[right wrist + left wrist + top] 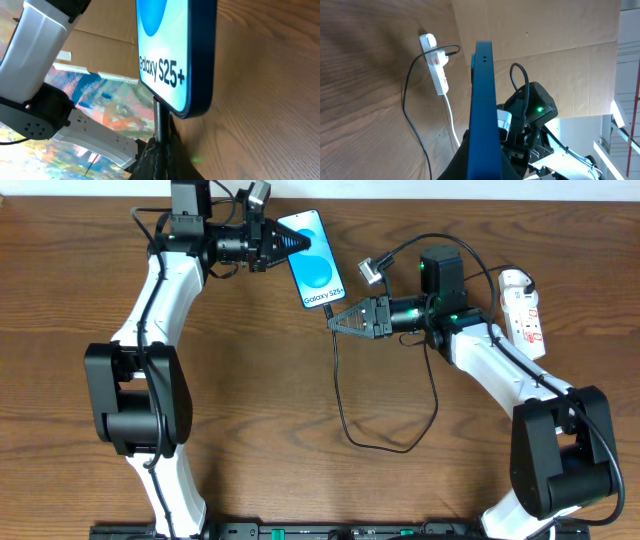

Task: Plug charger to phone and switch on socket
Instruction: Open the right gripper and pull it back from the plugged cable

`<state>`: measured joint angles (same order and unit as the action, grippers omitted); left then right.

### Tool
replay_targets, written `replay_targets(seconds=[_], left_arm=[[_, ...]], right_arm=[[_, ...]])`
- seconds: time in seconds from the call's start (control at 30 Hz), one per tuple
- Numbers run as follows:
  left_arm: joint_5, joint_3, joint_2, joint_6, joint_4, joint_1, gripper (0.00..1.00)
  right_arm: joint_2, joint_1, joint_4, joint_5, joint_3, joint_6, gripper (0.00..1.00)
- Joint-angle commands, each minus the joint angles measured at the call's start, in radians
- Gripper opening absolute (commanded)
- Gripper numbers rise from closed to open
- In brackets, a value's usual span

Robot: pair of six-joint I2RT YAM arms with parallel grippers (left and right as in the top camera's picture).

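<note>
The charger's plug meets the phone's lower edge and the seam is closed up, so the charger would stay in the phone (318, 265). I should open my right gripper now.
The phone (318, 265), its blue screen facing up, is tilted at the back of the table. My left gripper (298, 242) is shut on its upper end. In the left wrist view the phone (484, 95) stands edge-on between the dark fingers (462, 162). My right gripper (335, 323) is shut on the charger (341, 395), just below the phone. In the right wrist view the charger's black plug (159, 117) rises from my right gripper (161, 152) and meets the lower edge of the phone (175, 55). The white socket (524, 308) lies at the far right, away from both grippers.
The charger's cable (400, 442) loops across the wood in front of the right arm and runs back towards the socket (435, 62). A white cord (451, 120) trails from the socket. Cardboard walls stand at the left and right sides of the table.
</note>
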<state>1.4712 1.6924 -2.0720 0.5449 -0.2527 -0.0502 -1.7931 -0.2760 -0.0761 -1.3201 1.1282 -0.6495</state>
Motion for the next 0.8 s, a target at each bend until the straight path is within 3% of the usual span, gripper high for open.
replay_targets(seconds=[0.0,0.3,0.43,0.77], left_arm=[[0.092,-0.002,0.019,-0.010,-0.007,-0.018,0.07],[0.092,-0.002,0.019,-0.010,-0.006,-0.018,0.07],[0.092,-0.002,0.019,-0.010,-0.006,-0.018,0.07],[0.088,-0.002,0.019,-0.014,-0.006,-0.017,0.07]], right_arm=[[-0.012,0.014,-0.026,0.078,0.014,-0.012,0.01],[-0.012,0.014,-0.025,0.082,0.014,-0.012,0.03],[-0.012,0.014,-0.009,0.080,0.014,-0.011,0.26],[-0.012,0.014,0.024,0.047,0.014,0.020,0.50]])
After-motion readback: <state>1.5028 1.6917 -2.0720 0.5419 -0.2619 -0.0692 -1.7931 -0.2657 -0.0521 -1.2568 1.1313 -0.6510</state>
